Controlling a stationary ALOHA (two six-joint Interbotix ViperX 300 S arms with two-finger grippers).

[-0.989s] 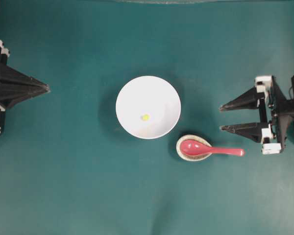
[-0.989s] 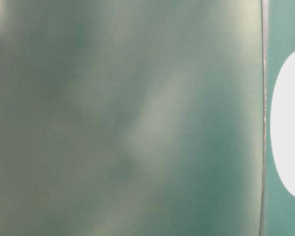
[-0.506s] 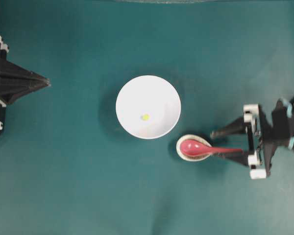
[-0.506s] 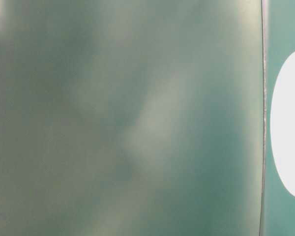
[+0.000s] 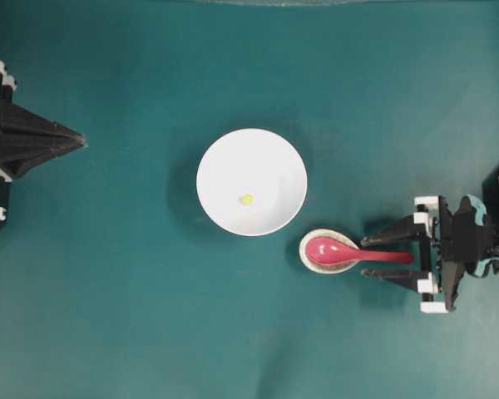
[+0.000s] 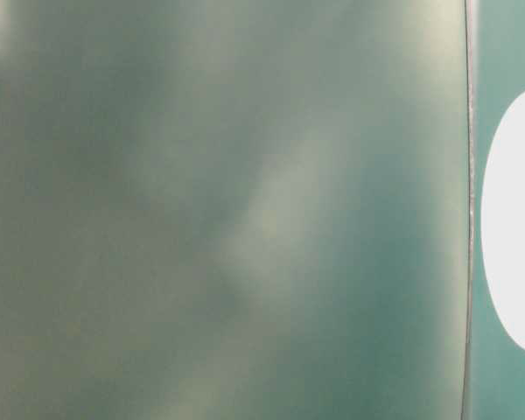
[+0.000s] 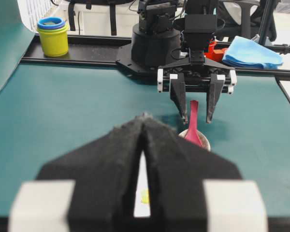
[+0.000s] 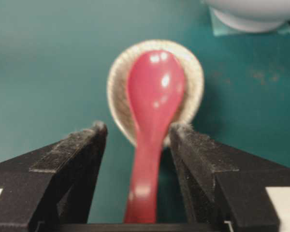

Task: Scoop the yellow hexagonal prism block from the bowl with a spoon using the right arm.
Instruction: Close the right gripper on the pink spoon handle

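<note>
My right gripper grabs the red-pink spoon by its handle next, to scoop the yellow block from the bowl.
The white bowl sits mid-table with the tiny yellow hexagonal prism block inside it, also glimpsed as the block through the left jaws. The red-pink spoon rests with its scoop in a small speckled dish, handle pointing right. My right gripper is open, its two fingers on either side of the spoon handle without touching it. My left gripper is shut and empty at the far left.
A stack of yellow and blue cups and a blue cloth lie beyond the table's far edge. The table-level view is a blurred green surface with the bowl's white edge at right.
My right gripper has moved down and left, from above the spoon's end to straddling the handle, still open. The left arm and the spoon have not moved.
</note>
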